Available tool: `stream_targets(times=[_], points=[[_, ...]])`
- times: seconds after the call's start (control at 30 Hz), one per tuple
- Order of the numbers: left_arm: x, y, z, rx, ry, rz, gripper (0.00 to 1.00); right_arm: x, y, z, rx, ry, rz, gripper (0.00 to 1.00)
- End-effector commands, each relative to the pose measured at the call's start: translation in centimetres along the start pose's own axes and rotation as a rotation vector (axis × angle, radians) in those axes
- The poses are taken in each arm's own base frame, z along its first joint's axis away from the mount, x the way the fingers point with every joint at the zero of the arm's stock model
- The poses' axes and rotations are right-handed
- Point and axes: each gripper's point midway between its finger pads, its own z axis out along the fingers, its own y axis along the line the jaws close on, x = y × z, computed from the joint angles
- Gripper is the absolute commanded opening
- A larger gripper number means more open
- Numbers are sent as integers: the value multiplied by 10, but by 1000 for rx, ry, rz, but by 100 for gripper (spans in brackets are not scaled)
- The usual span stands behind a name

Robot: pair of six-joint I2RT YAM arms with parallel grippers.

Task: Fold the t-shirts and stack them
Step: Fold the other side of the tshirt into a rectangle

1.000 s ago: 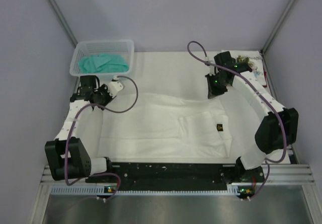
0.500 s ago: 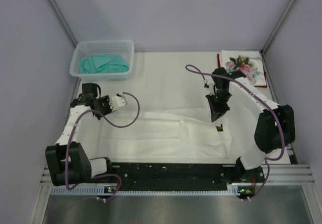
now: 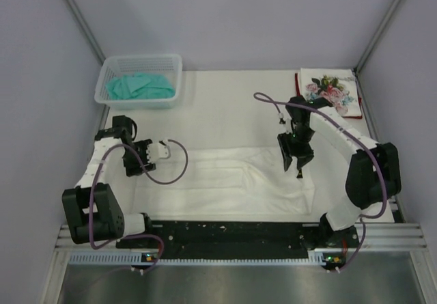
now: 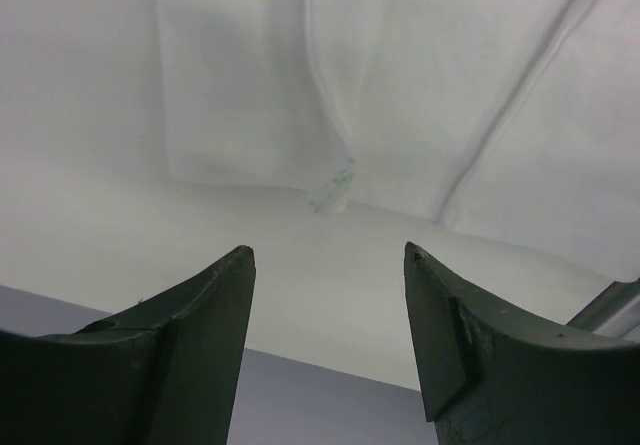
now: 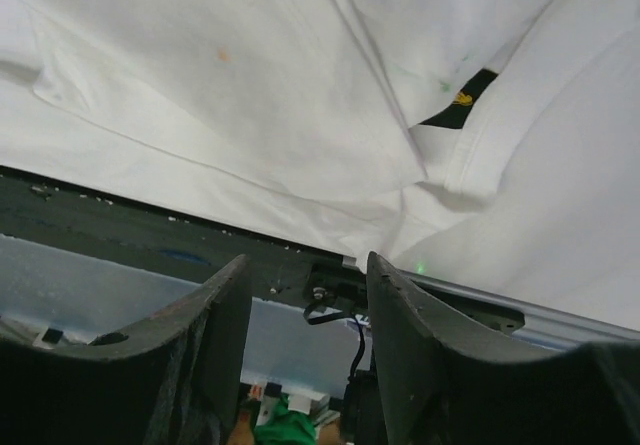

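Note:
The loose top-layer edge of the white t-shirt needs to be pulled straight for folding, so my right gripper will grab the t-shirt by that edge next, at the neck-label end.
The large white t-shirt (image 3: 225, 181) lies folded into a wide band across the near part of the table. It fills the left wrist view (image 4: 400, 85) and the right wrist view (image 5: 250, 95), where its black neck label (image 5: 462, 98) shows. My left gripper (image 3: 132, 164) (image 4: 328, 255) hangs open over the shirt's left end, holding nothing. At the shirt's right end my right gripper (image 3: 293, 164) (image 5: 306, 260) is open and also holds nothing. The folded rose-print t-shirt (image 3: 333, 91) lies at the back right, with a dark red edge (image 3: 297, 85) showing beneath it.
A pale mesh basket (image 3: 109, 89) with teal cloth (image 3: 140, 85) in it stands at the back left. The black base rail (image 3: 232, 232) runs along the near edge. Grey walls close in both sides.
Both grippers have come from the far side toward the near edge, carrying the white shirt's far edge over onto itself. Both have then opened and let it go.

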Motion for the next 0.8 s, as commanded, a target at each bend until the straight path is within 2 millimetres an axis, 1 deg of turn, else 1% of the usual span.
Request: stream_targets(times=[0.0, 0.07, 0.17, 0.27, 0.3, 0.37, 0.47, 0.53, 0.57, 0.67, 0.77], points=[[-16, 8, -29, -28, -66, 17, 66, -44, 4, -48, 48, -293, -17, 49], [-27, 15, -28, -40, -128, -24, 63, -72, 9, -44, 24, -365, -35, 49], [-37, 24, -23, -36, -180, -93, 59, -112, 19, -29, -18, -417, -43, 47], [-34, 28, -7, -22, -175, -135, 58, -136, 25, -8, -31, -419, -57, 47], [-31, 29, -1, -19, -163, -149, 58, -140, 27, 1, -36, -400, -60, 47], [-22, 33, 10, -24, -126, -158, 58, -151, 32, 10, -45, -393, -79, 46], [-13, 37, 23, -17, -98, -176, 59, -165, 36, 21, -49, -393, -89, 46], [-11, 39, 29, -4, -93, -186, 59, -169, 37, 28, -51, -384, -96, 46], [-11, 39, 31, 3, -93, -187, 60, -168, 38, 34, -55, -369, -100, 46], [-12, 30, 38, 42, -105, -179, 60, -161, 40, 47, -69, -326, -104, 43], [-13, 18, 44, 84, -117, -167, 60, -153, 40, 53, -78, -302, -108, 35]])
